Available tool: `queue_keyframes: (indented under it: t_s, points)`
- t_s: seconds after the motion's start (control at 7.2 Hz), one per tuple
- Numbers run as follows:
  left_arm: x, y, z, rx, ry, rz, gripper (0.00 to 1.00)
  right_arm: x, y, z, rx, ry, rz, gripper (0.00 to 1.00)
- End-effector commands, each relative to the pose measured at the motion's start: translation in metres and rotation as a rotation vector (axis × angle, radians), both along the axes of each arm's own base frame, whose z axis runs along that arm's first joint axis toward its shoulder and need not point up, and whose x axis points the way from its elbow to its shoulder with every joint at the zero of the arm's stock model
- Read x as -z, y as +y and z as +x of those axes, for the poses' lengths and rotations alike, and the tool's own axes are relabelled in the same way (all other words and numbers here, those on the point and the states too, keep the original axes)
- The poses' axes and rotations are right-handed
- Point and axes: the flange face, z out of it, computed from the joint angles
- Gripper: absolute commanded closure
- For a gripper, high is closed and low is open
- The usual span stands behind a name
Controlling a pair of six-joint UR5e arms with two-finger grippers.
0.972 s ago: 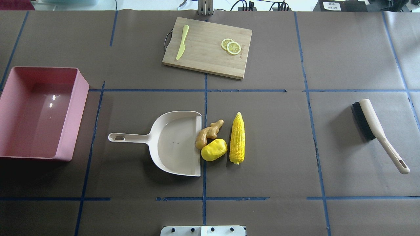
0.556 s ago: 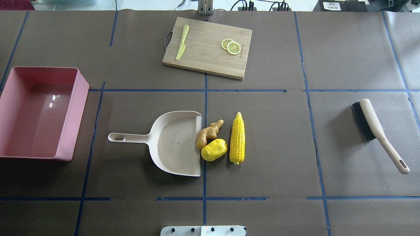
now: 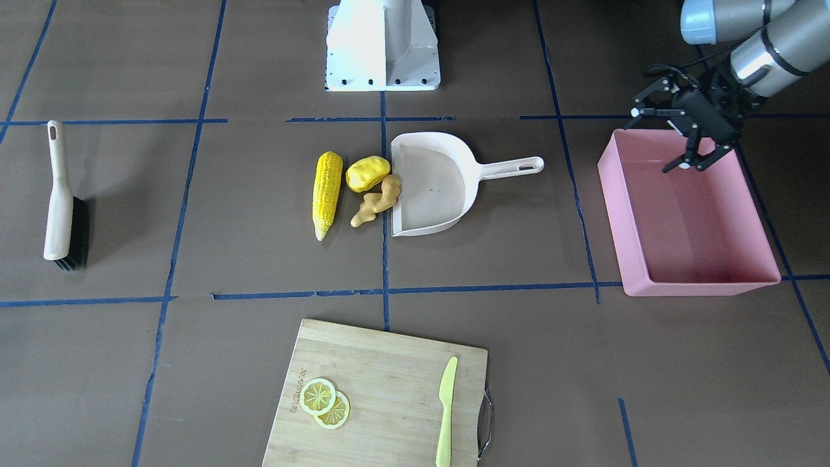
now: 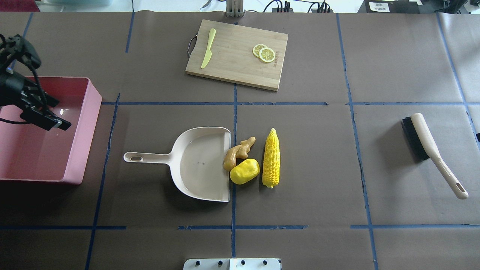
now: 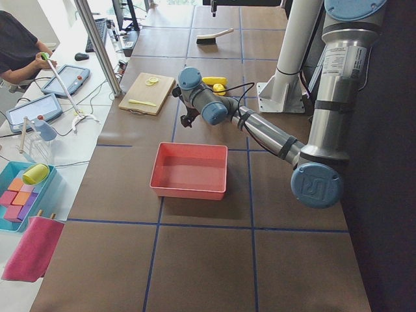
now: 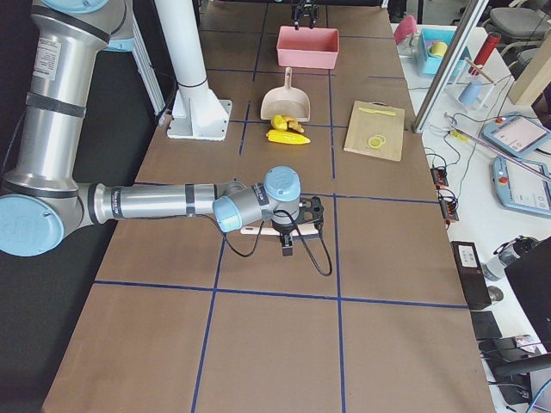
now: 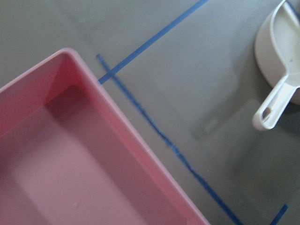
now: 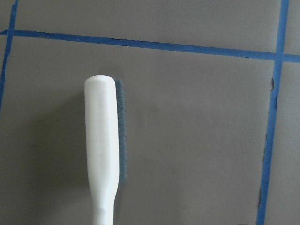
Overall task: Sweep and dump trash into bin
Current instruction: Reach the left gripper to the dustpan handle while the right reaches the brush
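Note:
The left gripper grabs the dustpan's handle next, to catch the swept trash and dump it into the pink bin.
The trash lies mid-table at the open mouth of the cream dustpan: a tan ginger root touching the pan's lip, a yellow potato lump and a corn cob just beyond. The pink bin stands at the far left and holds nothing. My left gripper hangs open and holds nothing above the bin's corner on the robot's side. The left wrist view shows the bin's wall and the dustpan's handle. My right gripper hovers over the brush; I cannot tell whether it is open or shut.
A bamboo cutting board with a lime-green knife and lemon slices lies at the far edge. The right wrist view looks down on the brush's handle. Blue tape lines cross the brown table cover.
My left gripper has come into the overhead view from the left and now hangs over the pink bin. The trash, dustpan and brush have not moved.

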Motion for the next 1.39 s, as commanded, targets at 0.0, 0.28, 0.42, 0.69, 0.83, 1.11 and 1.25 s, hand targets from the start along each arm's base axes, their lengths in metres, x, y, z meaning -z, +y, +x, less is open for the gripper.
queue_keyframes:
  t_s: [0.0,0.28,0.42,0.69,0.83,1.11,1.25]
  points:
    - [0.052,0.015,0.078,-0.045,-0.008,0.132,0.0,0.0,0.035,-0.041,-0.028,-0.025,-0.014,0.01]
    - [0.058,0.019,0.096,-0.032,-0.03,0.166,0.0,0.009,0.043,-0.071,-0.03,0.015,-0.019,0.01]
    - [0.057,0.025,0.108,-0.036,-0.043,0.178,0.0,0.001,0.051,-0.093,0.002,0.079,0.012,0.01]
    - [0.058,0.026,0.109,-0.035,-0.042,0.177,0.0,-0.016,0.066,-0.099,0.037,0.108,-0.015,0.0]
    - [0.059,0.026,0.109,-0.034,-0.041,0.177,0.0,-0.016,0.07,-0.108,0.062,0.11,-0.013,0.0]
    - [0.059,0.028,0.111,-0.034,-0.041,0.168,0.0,-0.019,0.073,-0.116,0.084,0.118,-0.011,0.04]
    - [0.059,0.028,0.111,-0.033,-0.04,0.168,0.0,-0.019,0.074,-0.117,0.089,0.117,-0.011,0.19]
